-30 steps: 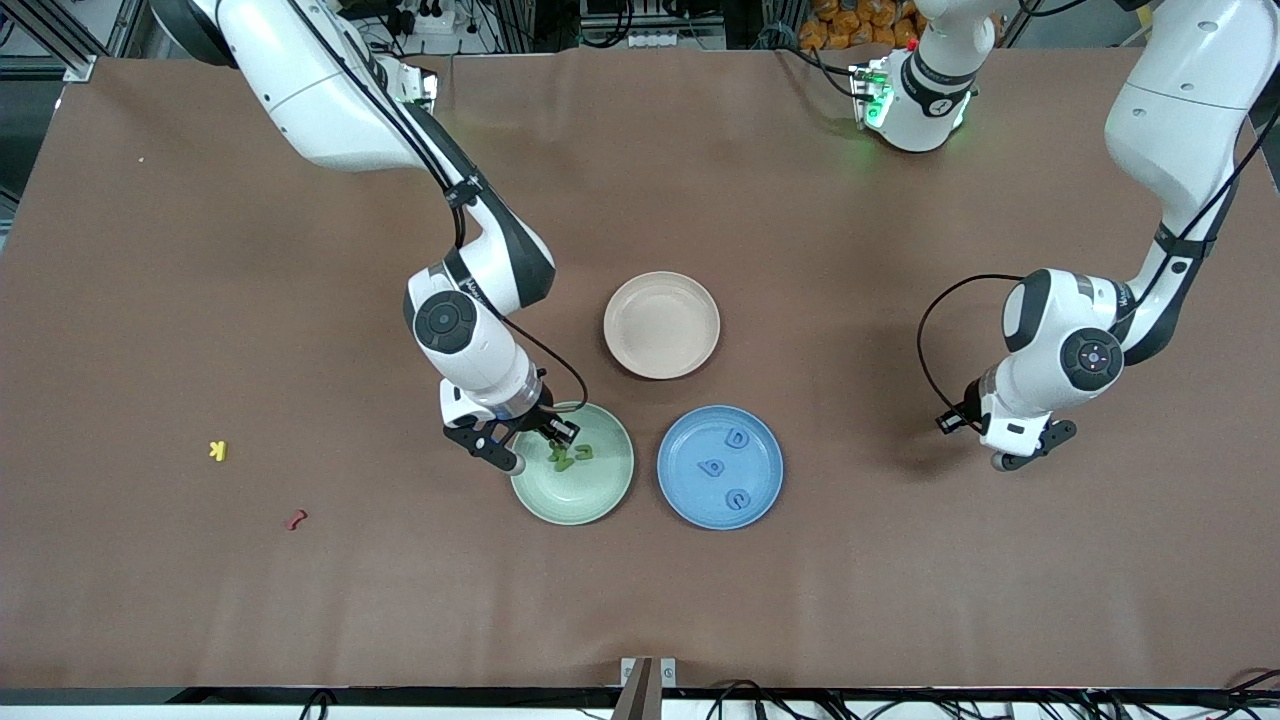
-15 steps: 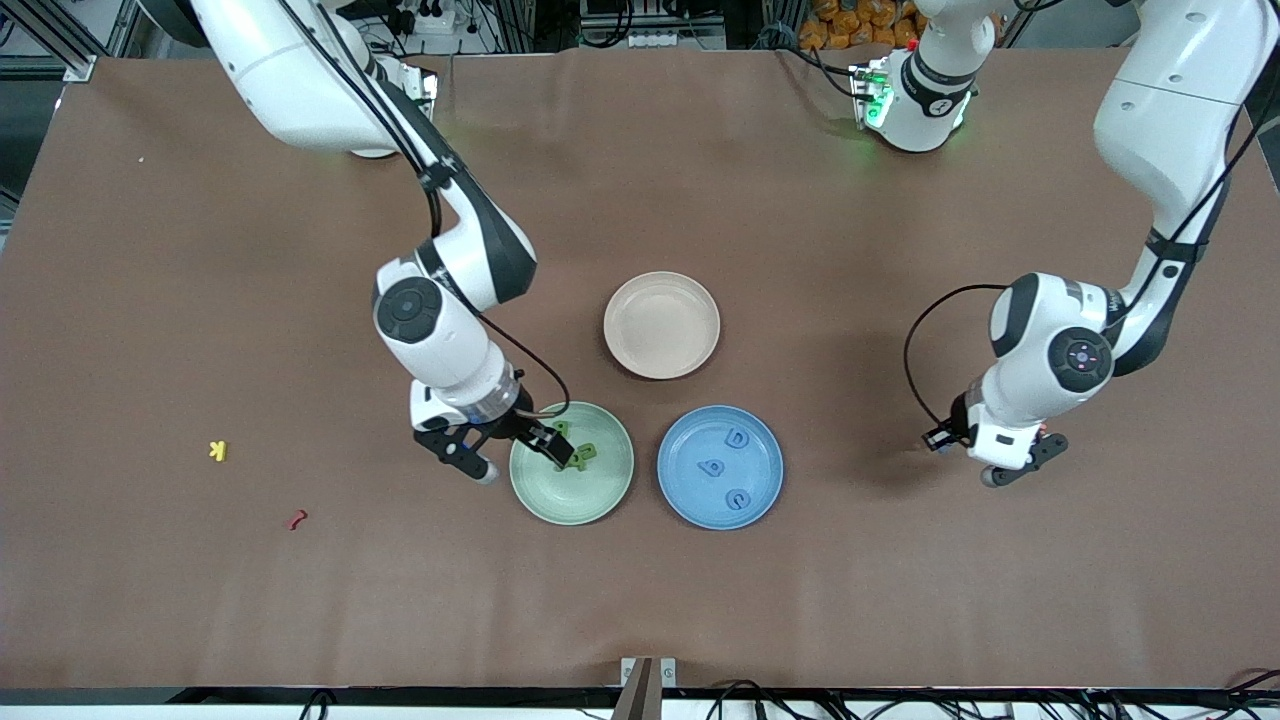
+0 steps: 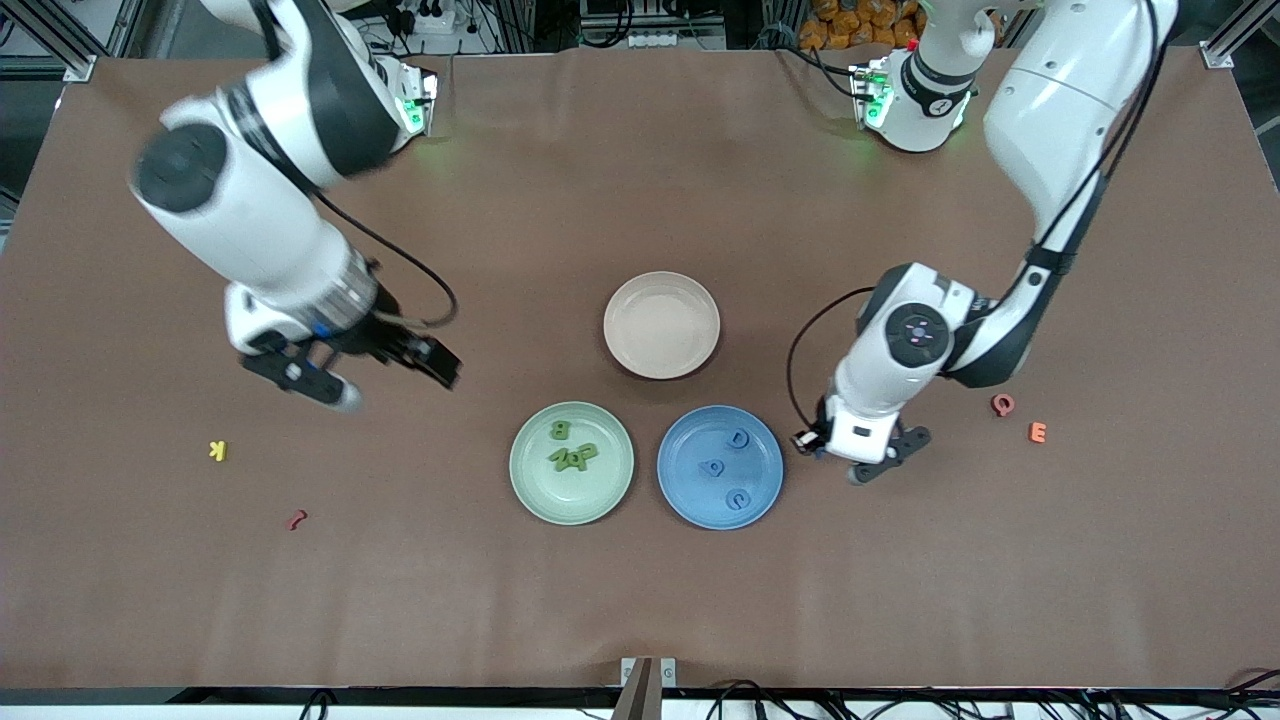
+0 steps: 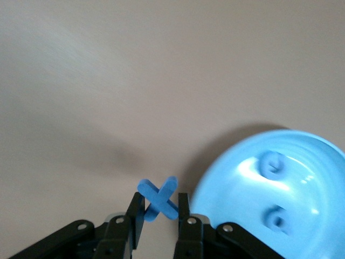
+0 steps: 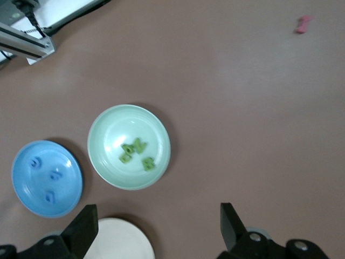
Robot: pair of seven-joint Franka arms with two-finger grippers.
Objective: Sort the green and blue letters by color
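The blue X is hanging outside the blue plate's rim and would miss if I opened now, so my left gripper needs to move it to the plate before letting go.
My left gripper hangs low just beside the blue plate, toward the left arm's end. In the left wrist view this gripper is shut on a blue X, next to the blue plate. Three blue letters lie in that plate. The green plate holds a green B and a small cluster of green letters. My right gripper is up in the air over bare table toward the right arm's end, open and empty. In its own view that gripper looks down on the green letters.
A beige plate stands farther from the front camera than the two colored plates. A pink Q and an orange E lie toward the left arm's end. A yellow K and a red piece lie toward the right arm's end.
The right gripper opened over the green plate, left a green letter there, then rose and swung away toward its own end. The left gripper moved toward the blue plate, uncovering the Q and E.
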